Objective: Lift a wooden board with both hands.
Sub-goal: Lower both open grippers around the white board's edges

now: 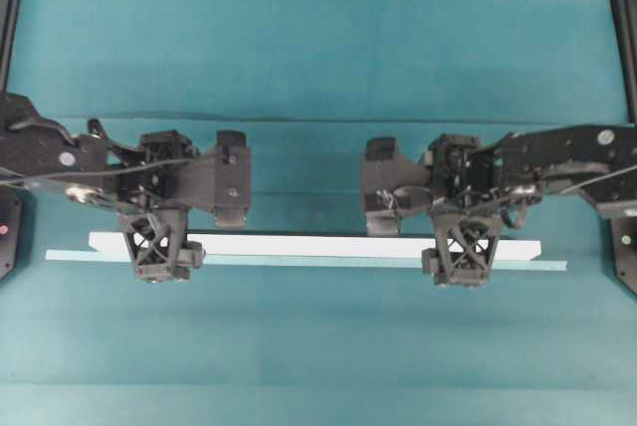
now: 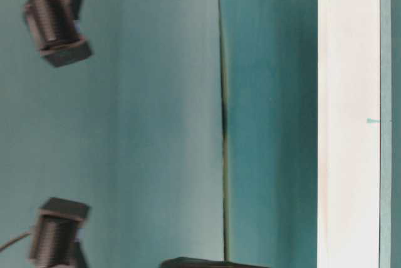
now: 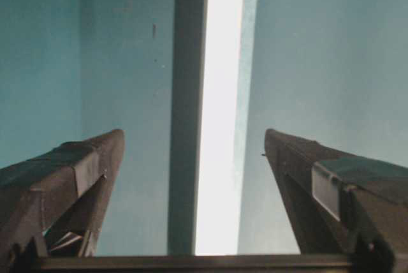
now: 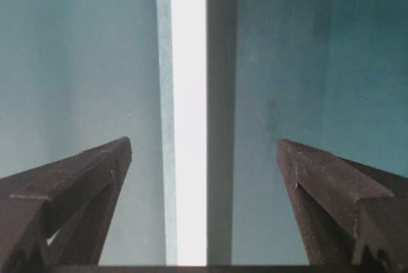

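Note:
My left gripper is above the white board (image 1: 299, 245) (image 3: 220, 113) and would miss it if I closed now. It needs to go down first, then close on the board.
The wooden board (image 1: 318, 245) is a long white bar with a dark far edge, lying flat across the teal table. My left gripper (image 1: 157, 247) hangs over its left end and my right gripper (image 1: 463, 250) over its right end. In the left wrist view the board (image 3: 220, 94) runs between the two spread fingers of the left gripper (image 3: 193, 134), with teal gaps on both sides. In the right wrist view the board (image 4: 188, 94) runs the same way through the right gripper (image 4: 204, 140). Both are open and touch nothing.
A thin pale teal tape strip (image 1: 552, 265) lies along the board's near edge and sticks out past both ends. Black frame posts (image 1: 623, 28) stand at the table's sides. A fold in the teal cloth (image 1: 318, 119) runs behind the arms.

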